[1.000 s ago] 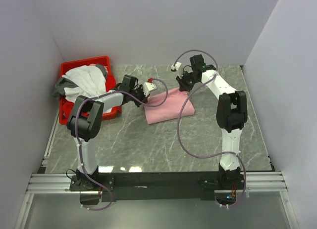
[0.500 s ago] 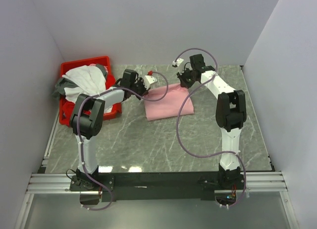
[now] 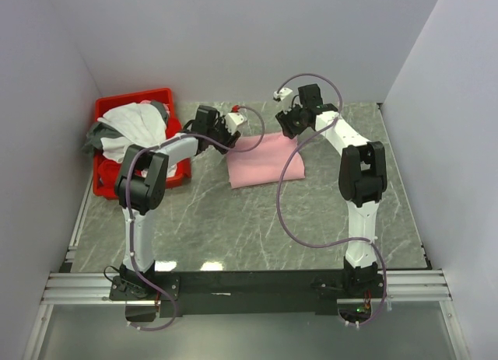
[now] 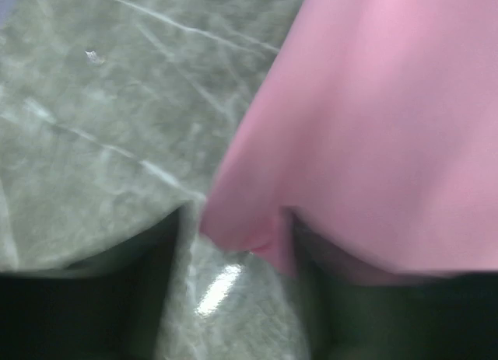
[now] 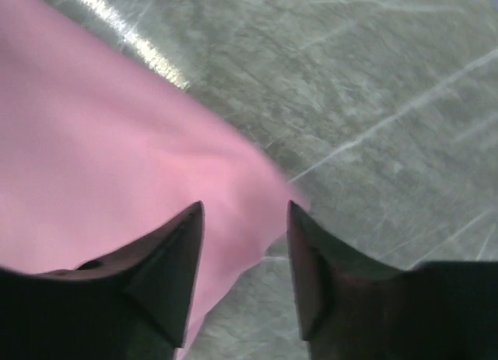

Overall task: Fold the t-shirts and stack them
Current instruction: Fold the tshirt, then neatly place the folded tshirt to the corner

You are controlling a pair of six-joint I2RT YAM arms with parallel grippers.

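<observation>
My right gripper picks up the folded pink t-shirt by its back corner next, opposite the left gripper's corner, to move the t-shirt to the back right corner of the table.
A light pink t-shirt [image 3: 264,162] lies folded flat on the marble table, toward the back middle. My left gripper [image 3: 223,133] hovers at its back left corner. In the left wrist view the left gripper [image 4: 233,220] has its jaws apart, with the pink t-shirt's [image 4: 373,119] corner loose between them. My right gripper [image 3: 290,129] is at the back right corner. Its dark fingers [image 5: 175,259] stand apart in the right wrist view, over the pink t-shirt's [image 5: 101,158] edge. White [image 3: 140,123] and grey [image 3: 97,134] t-shirts sit heaped in the bin.
A red plastic bin [image 3: 105,183] stands at the back left against the side wall. Purple cables loop from both arms over the table [image 3: 233,228]. White walls close in the back and both sides.
Both grippers carried the pink t-shirt's far edge toward the back wall, then their jaws went from shut to apart and the cloth dropped free.
</observation>
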